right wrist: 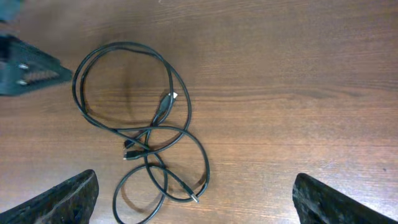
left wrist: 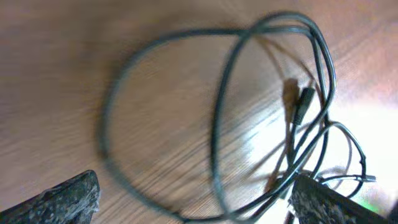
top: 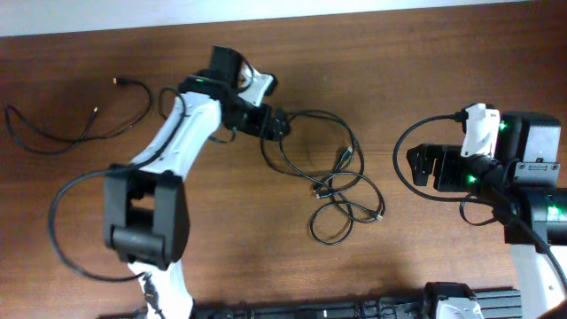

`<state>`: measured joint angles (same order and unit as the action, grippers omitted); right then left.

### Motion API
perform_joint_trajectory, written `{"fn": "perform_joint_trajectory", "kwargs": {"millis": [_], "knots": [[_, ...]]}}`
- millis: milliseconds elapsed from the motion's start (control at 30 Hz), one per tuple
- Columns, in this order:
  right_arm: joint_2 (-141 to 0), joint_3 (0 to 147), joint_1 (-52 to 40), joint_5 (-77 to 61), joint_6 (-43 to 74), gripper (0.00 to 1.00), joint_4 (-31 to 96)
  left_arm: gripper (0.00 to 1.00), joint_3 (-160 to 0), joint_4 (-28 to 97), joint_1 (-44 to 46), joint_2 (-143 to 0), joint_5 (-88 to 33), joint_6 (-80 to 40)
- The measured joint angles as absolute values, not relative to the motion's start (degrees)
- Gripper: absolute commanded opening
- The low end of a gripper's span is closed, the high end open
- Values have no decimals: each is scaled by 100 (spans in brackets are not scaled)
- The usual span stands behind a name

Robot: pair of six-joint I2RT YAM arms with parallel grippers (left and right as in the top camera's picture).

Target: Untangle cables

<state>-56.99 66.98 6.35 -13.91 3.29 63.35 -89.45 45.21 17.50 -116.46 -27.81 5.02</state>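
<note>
The cable's outer loop is away from the plug ends, so my left gripper should grab the black cable there next and pull it free of the tangle [right wrist: 146, 134].
A tangle of thin black cables [top: 330, 182] lies in overlapping loops at the table's middle, with small plug ends [top: 344, 158] among them. My left gripper [top: 282, 123] is open at the tangle's upper left edge; in the left wrist view the loops [left wrist: 217, 124] lie between and beyond its fingers [left wrist: 193, 205]. My right gripper [top: 421, 164] is open and empty to the right of the tangle; the right wrist view shows the whole tangle [right wrist: 146, 134] ahead of its fingers [right wrist: 196, 199]. A separate black cable [top: 80, 120] lies loose at the far left.
The table is brown wood [top: 399, 71]. A thick black robot wire [top: 416, 133] loops by the right arm, another [top: 66, 213] by the left arm's base. A black rail [top: 354, 310] runs along the front edge.
</note>
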Motion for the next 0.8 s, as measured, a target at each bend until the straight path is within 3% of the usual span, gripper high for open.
{"fn": "perform_joint_trajectory", "kwargs": {"millis": [33, 67, 133, 167, 467, 800], "knots": [[-5699, 6698, 635, -1385, 327, 99, 6353, 93, -8945, 4466, 1870, -11762, -2849, 502], [-5699, 6698, 635, -1374, 325, 99, 6357, 76, -8936, 4434, 2001, -11839, -2886, 504], [-5699, 6698, 635, -1369, 327, 99, 6368, 20, -8934, 4414, 2198, -11900, -2945, 504], [-5699, 6698, 635, -1369, 327, 99, 6368, 0, -8934, 4372, 2294, -11915, -2963, 521], [-5699, 6698, 635, -1345, 325, 99, 6519, 0, -9129, 4324, 2626, -11922, -3070, 539], [-5699, 6698, 635, -1500, 327, 99, 6469, 0, -11555, 4029, 2672, -10855, -4143, 926]]}}
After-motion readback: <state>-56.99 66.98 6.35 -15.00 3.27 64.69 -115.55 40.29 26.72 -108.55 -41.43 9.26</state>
